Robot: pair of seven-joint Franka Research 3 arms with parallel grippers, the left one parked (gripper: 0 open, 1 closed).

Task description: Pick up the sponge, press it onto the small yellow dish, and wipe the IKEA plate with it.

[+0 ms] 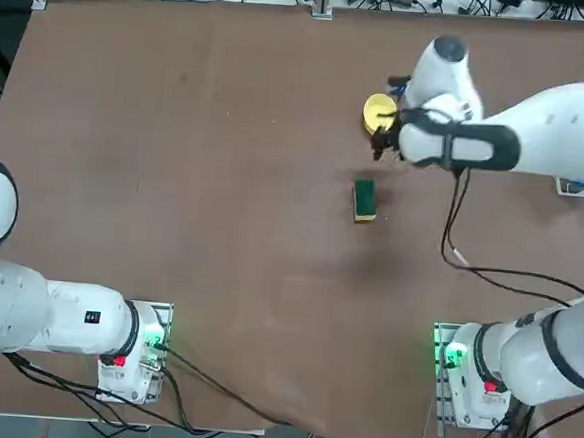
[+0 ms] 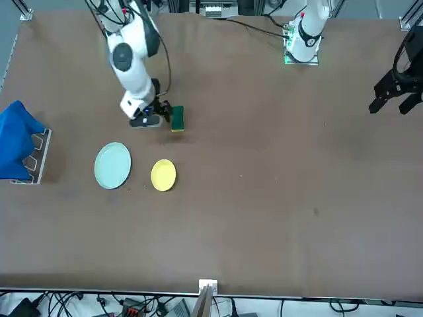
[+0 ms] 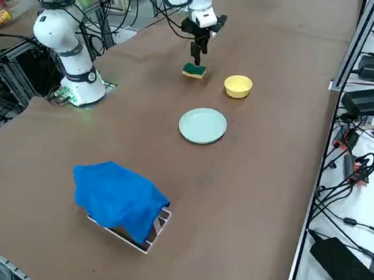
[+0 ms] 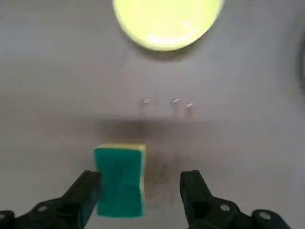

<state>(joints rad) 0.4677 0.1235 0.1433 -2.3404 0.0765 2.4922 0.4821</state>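
I should next grab the sponge across its narrow middle (image 2: pixel 178 119) (image 4: pixel 120 182) with my right gripper, by the long sides, because the sponge is longer than it is wide.
The sponge (image 1: pixel 364 200), green on top with yellow foam under it, lies flat on the brown table. My right gripper (image 1: pixel 381 143) hovers open just above it and slightly toward the small yellow dish (image 1: pixel 378 112). In the wrist view the sponge (image 4: pixel 120 179) sits low between the two fingers, close to one fingertip (image 4: pixel 88 183); the other fingertip (image 4: pixel 191 183) stands well off it. The yellow dish (image 4: pixel 167 21) is beyond it. The pale green IKEA plate (image 2: pixel 112 165) lies beside the yellow dish (image 2: pixel 163 175). In the top view my arm hides the plate.
A blue cloth (image 3: pixel 118 198) is draped over a small rack near the table's right edge, to the right of the plate (image 3: pixel 203 126). A black cable (image 1: pixel 488 278) trails over the table from my left arm's base.
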